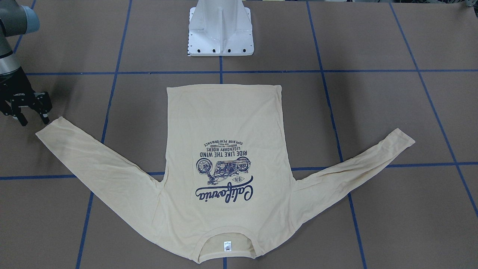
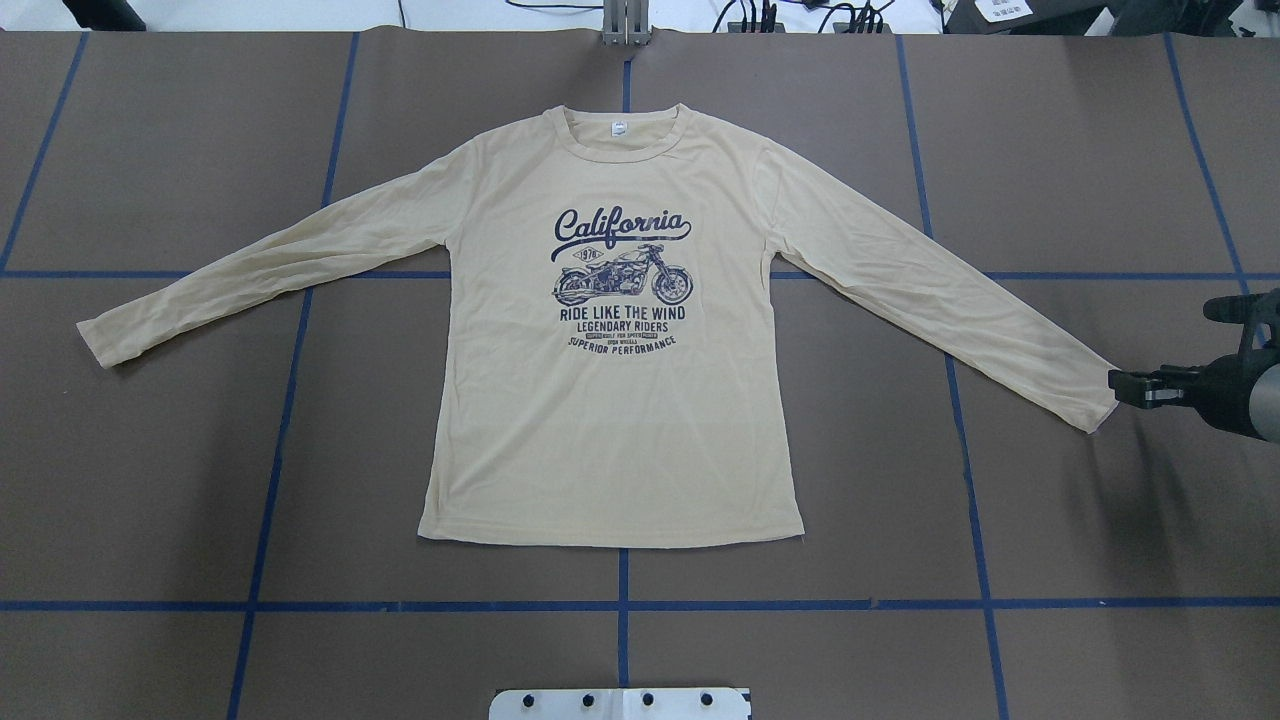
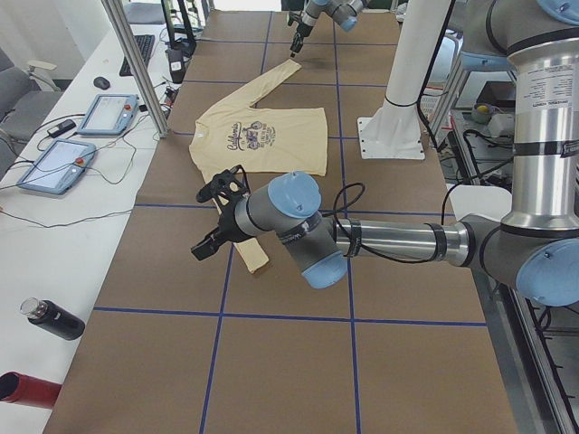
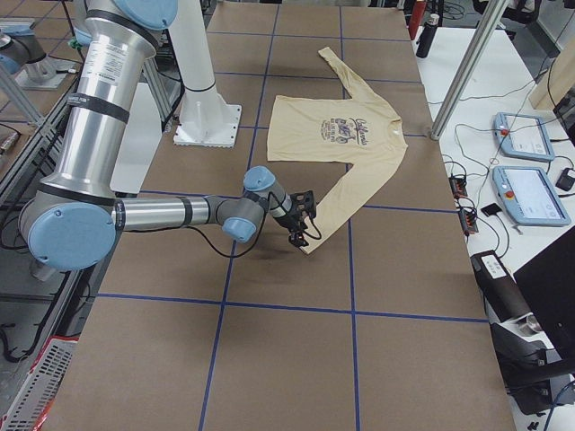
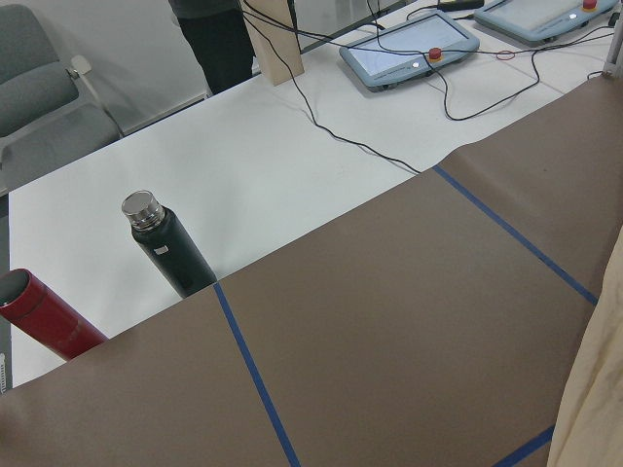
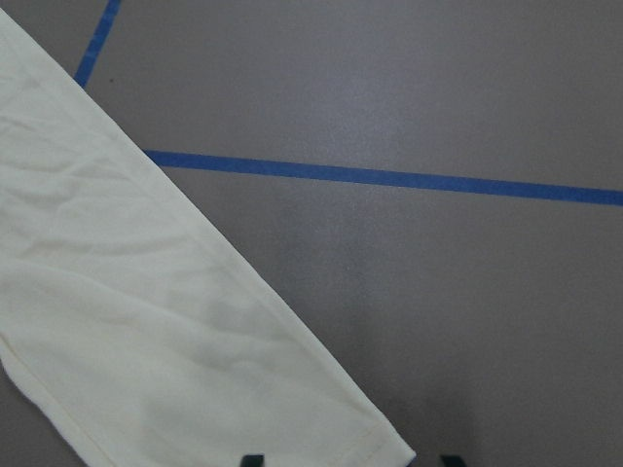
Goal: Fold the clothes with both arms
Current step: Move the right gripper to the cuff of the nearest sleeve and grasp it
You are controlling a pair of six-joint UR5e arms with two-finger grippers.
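The sleeve should be folded across the shirt (image 1: 224, 134), so next my right gripper should take hold of it by its cuff corner (image 1: 57, 121).
The pale cream long-sleeved shirt (image 2: 610, 400) lies flat and print-up on the brown table, both sleeves spread out and angled. My right gripper (image 1: 33, 121) hovers open just beyond the cuff (image 2: 1095, 400) of the sleeve on my right. In the right wrist view its two fingertips (image 6: 253, 459) straddle the corner of that cuff (image 6: 370, 438). My left gripper (image 3: 201, 223) is held up out to the side, clear of the other sleeve's cuff (image 3: 255, 262). It shows only in the exterior left view, so I cannot tell whether it is open or shut. The left wrist view catches a sliver of cream fabric (image 5: 594, 399).
The white base pedestal (image 1: 221, 30) stands behind the shirt's hem. Blue tape lines cross the table. Beyond the table's far edge, a white bench holds a black bottle (image 5: 170, 243), a red bottle (image 5: 44, 316), tablets (image 5: 409, 53) and cables.
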